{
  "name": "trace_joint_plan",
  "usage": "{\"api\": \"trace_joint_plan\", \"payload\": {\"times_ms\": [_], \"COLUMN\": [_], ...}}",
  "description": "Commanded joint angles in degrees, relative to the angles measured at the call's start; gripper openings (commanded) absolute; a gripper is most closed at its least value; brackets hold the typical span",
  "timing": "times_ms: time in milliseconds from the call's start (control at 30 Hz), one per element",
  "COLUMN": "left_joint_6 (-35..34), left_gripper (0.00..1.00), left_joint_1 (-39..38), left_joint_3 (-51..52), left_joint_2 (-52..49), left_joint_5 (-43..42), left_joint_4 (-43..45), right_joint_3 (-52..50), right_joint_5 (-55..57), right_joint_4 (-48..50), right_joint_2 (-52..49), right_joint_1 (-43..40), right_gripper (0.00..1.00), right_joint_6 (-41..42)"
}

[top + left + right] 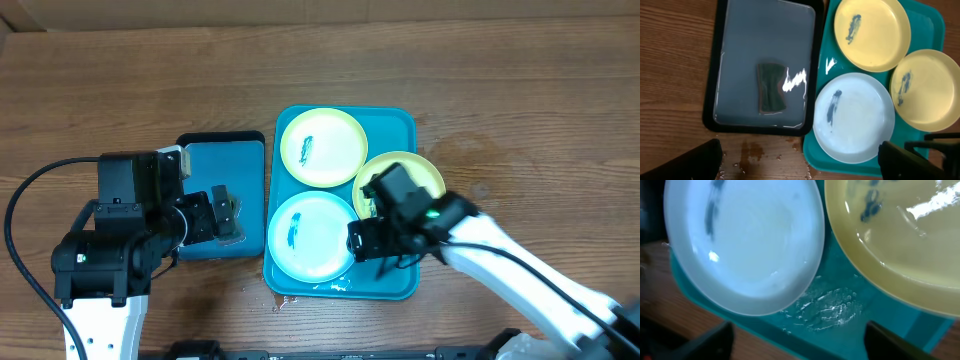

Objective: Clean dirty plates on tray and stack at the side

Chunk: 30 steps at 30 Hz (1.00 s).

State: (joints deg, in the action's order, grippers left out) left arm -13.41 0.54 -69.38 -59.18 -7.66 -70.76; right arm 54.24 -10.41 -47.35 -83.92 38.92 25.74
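The sponge's bottom should stay free to clean plates, so my left gripper should next pinch the dark sponge from above across its narrow middle.
The turquoise tray (395, 125) holds three plates. One yellow-green plate (322, 147) lies at the back, a second (420, 172) at the right, and a light blue one (312, 235) at the front left. Each carries a dark teal smear. My right gripper (395, 258) hovers low over the tray's front half, between the blue plate (745, 240) and the right yellow-green plate (900, 235), open with only bare tray (840, 305) between its fingers. My left gripper (228, 215) hangs open above the smaller tray, holding nothing.
A dark-rimmed blue tray (710, 100) beside the turquoise one holds shallow water and a dark sponge (771, 87). Water drops and a wet patch (755, 150) mark the wooden table in front of it. Cables run along both arms.
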Motion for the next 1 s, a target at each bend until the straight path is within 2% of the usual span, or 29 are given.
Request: {"api": "trace_joint_plan", "payload": {"times_ms": [0,233,400,467,533,600,700,867,900,967], "left_joint_6": [-1.86,-2.49,-2.45,-2.45,-2.34,-1.51,-0.28,6.47,7.04,6.40], "left_gripper": [1.00,1.00,0.99,0.97,0.95,0.94,0.98,0.94,0.92,0.80], "left_joint_1": [1.55,6.05,7.76,7.76,7.76,7.76,7.74,7.63,7.52,6.60], "left_joint_3": [-1.18,-1.05,0.33,1.20,2.47,4.17,6.93,11.15,11.61,12.26], "left_joint_2": [-0.07,-0.76,-3.34,-4.96,-6.99,-9.01,-12.39,-20.50,-22.51,-28.24], "left_joint_5": [3.82,5.75,5.68,5.73,5.20,4.66,3.13,-7.30,-8.35,-9.18], "left_joint_4": [-0.37,-1.68,-1.22,-0.83,0.42,2.54,5.97,13.88,15.34,18.53], "right_joint_3": [0.13,0.13,0.13,0.13,0.11,0.13,0.13,0.13,0.13,0.13], "right_joint_5": [4.48,3.93,4.17,4.35,4.48,5.75,8.09,8.07,8.07,8.07], "right_joint_4": [5.40,9.51,10.78,11.34,11.91,12.41,12.87,13.09,13.03,12.98], "right_joint_2": [-4.87,-11.54,-14.47,-15.23,-15.34,-15.34,-15.34,-15.34,-15.34,-15.34], "right_joint_1": [-0.07,0.02,0.02,0.02,0.02,0.02,0.02,0.02,0.00,0.02], "right_gripper": [0.44,0.44,0.44,0.35,0.19,0.09,0.05,0.04,0.04,0.04], "right_joint_6": [7.93,2.62,2.27,1.33,0.76,0.81,1.25,1.20,1.20,1.18]}}
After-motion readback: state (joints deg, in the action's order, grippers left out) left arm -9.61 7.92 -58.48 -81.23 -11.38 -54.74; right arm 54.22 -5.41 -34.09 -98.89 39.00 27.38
